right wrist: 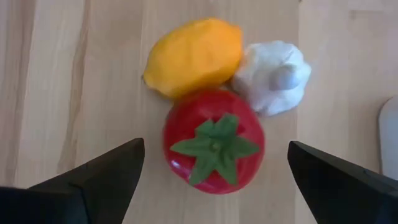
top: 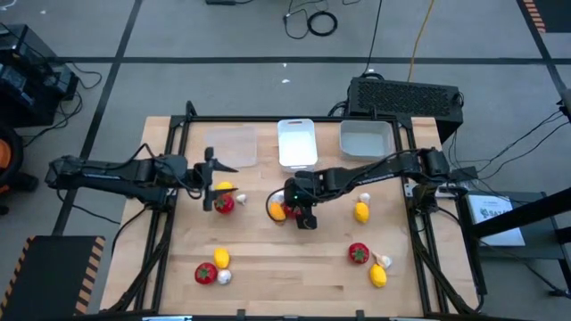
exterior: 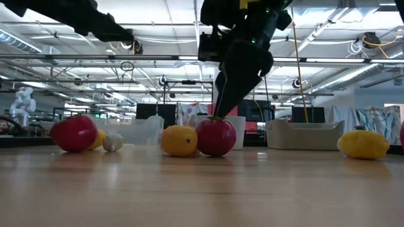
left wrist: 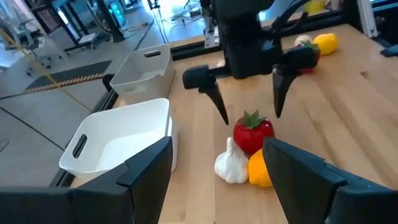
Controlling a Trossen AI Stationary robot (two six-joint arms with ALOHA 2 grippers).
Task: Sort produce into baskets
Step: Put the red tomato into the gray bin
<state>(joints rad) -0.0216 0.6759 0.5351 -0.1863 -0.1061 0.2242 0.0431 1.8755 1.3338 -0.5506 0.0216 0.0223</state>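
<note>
My right gripper is above the tomato's green top with its fingers, so it would miss the tomato if it closed now. It should move down first, then close on the tomato.
A red tomato with a green top lies mid-table, touching a yellow lemon and a whitish garlic bulb. My right gripper hangs open just above this tomato, pointing steeply down with a finger on either side and touching nothing. My left gripper is open and empty at the left, nearly level, above another tomato, lemon and garlic. The baskets stand along the far edge: clear, white and pale grey.
More produce lies on the wood. At the near left are a tomato, lemon and garlic. To the right are a lemon, garlic, tomato and lemon. A black box stands behind the table.
</note>
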